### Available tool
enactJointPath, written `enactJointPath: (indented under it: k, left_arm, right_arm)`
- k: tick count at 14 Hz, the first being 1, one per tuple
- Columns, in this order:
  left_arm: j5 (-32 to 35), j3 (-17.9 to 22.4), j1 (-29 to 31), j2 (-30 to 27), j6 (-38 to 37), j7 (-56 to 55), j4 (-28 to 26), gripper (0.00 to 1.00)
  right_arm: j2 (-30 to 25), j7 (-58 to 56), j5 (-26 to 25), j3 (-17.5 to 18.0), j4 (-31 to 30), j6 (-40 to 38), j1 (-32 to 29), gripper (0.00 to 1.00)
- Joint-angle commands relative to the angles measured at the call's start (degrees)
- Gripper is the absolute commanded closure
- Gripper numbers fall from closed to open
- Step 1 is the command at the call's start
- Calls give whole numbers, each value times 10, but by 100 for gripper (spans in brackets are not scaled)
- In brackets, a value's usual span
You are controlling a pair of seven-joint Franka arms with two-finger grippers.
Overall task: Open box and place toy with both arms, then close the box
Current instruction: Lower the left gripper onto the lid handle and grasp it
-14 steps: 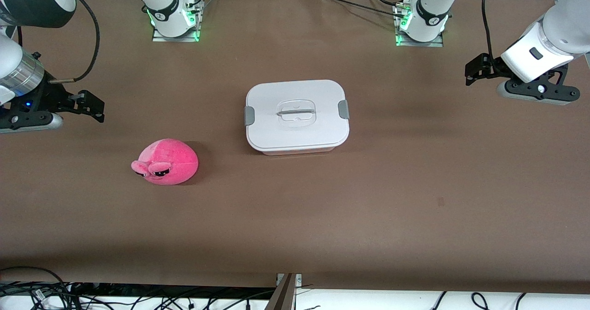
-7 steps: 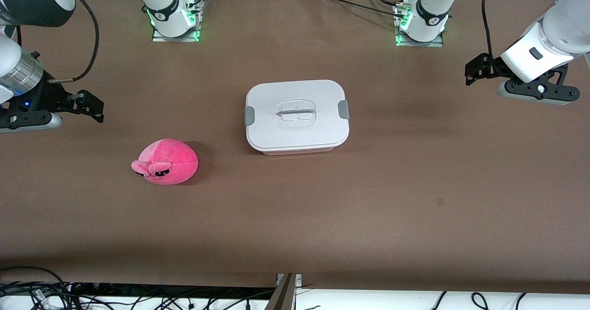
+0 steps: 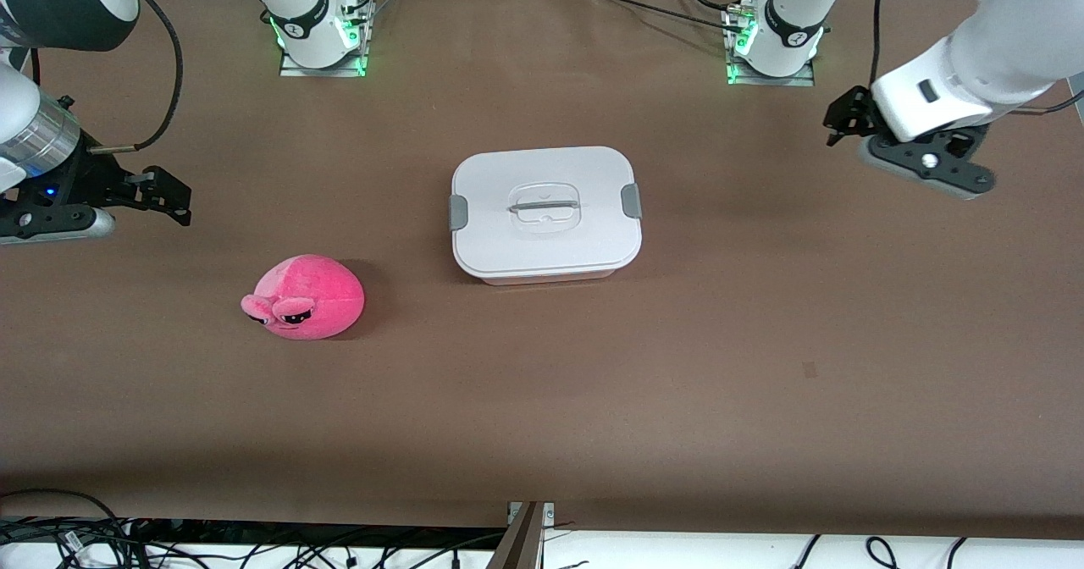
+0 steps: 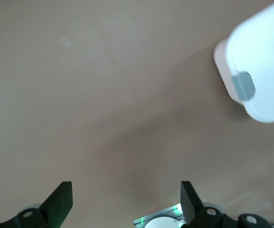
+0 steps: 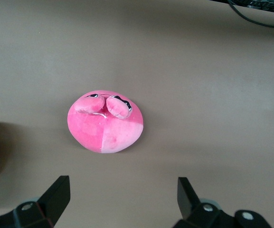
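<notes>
The box needs to be opened for the toy (image 3: pixel 305 296). My left gripper will grab the white lid by its grey handle (image 3: pixel 545 205) next.
The box (image 3: pixel 546 213) stands closed at the table's middle, its white lid on, with a grey clip (image 3: pixel 629 201) at each end. The pink plush toy (image 3: pixel 305 296) lies on the table nearer the front camera, toward the right arm's end. My left gripper (image 3: pixel 843 118) is open and empty above the table at the left arm's end, apart from the box. Its wrist view shows its fingers spread (image 4: pixel 126 197) and one box end (image 4: pixel 265 71) with a clip (image 4: pixel 243 87). My right gripper (image 3: pixel 169 195) is open and empty near the toy, which shows in its wrist view (image 5: pixel 106 124) between its spread fingers (image 5: pixel 122 194).
The two arm bases (image 3: pixel 320 40) (image 3: pixel 772 44) with green lights stand along the table's back edge. Cables (image 3: pixel 102 544) hang below the front edge. A brown cloth (image 3: pixel 593 383) covers the table.
My left gripper has moved toward the box and the back edge. The right arm, the box and the toy have not moved.
</notes>
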Motion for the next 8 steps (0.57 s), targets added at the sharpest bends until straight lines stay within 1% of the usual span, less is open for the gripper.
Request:
enactJointPath:
  k: [1, 2, 3, 4, 5, 7, 8]
  left_arm:
    - [-9, -74, -9, 54, -1, 91, 19, 0]
    - [-10, -108, -14, 84, 8, 123, 21, 0]
    - [-8, -140, -21, 106, 42, 135, 26, 0]
    - [-8, -162, -29, 130, 73, 136, 26, 0]
    - [-2, -174, -43, 146, 99, 136, 27, 0]
    - [0, -175, -74, 163, 174, 143, 26, 0]
    - [2, -176, -99, 176, 199, 153, 26, 0]
  right_arm:
    - [5, -2, -9, 2, 11, -4, -1, 0]
    - [5, -2, -9, 2, 11, -3, -1, 0]
    - [4, -2, -9, 2, 11, -3, -1, 0]
    - [4, -2, -9, 2, 11, -3, -1, 0]
    - [4, -2, -9, 2, 11, -3, -1, 0]
    - [5, -2, -9, 2, 11, -3, -1, 0]
    - [4, -2, -9, 2, 11, -3, -1, 0]
